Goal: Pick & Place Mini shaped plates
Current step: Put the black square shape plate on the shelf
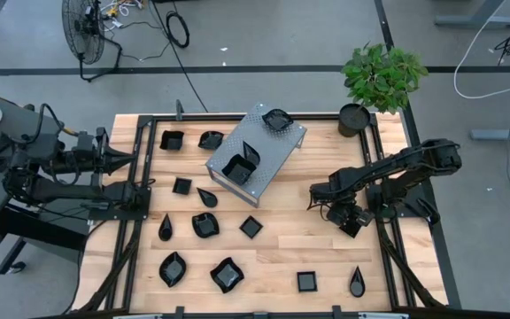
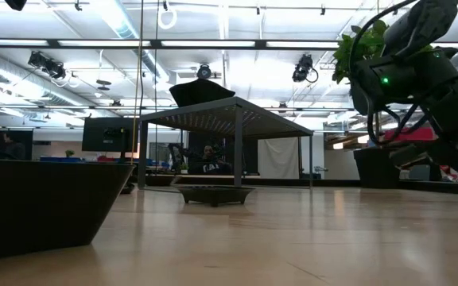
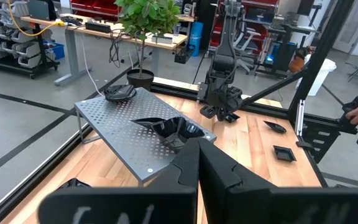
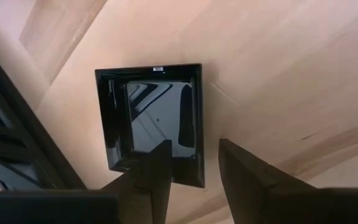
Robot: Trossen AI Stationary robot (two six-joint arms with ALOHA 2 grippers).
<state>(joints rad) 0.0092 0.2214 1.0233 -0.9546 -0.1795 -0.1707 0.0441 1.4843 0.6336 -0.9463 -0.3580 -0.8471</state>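
Note:
My right gripper is ready to close on the square plate [image 4: 154, 121] now. Both its fingers reach down toward the table on either side of its side rim [image 4: 199, 132].
Several glossy black mini shaped plates lie on the wooden table, such as a wavy one [image 1: 227, 275] and a teardrop one [image 1: 357, 282]. Three more [image 1: 240, 166] [image 1: 277, 118] rest on the grey perforated metal stand [image 1: 255, 151]. My right gripper [image 1: 351, 220] [image 4: 194, 177] points steeply down, open, over a square plate [image 4: 154, 121] lying flat on the table at the right. One finger [image 4: 151, 177] stands over the plate's hollow, the other [image 4: 247, 180] outside its rim. My left gripper [image 3: 197, 168] is shut on nothing, held high at the table's left edge. My right gripper straddles the square plate's rim near one corner [image 4: 199, 177], coming from above and slanting. One finger is over the inside and one outside. I cannot tell whether either finger touches the plate. The plate lies flat on the table.
A potted plant [image 1: 353, 119] stands at the far right corner. Black frame rails [image 1: 383, 239] run along the table's right side close to my right arm. In the low view a dark plate [image 2: 38, 202] fills the near left.

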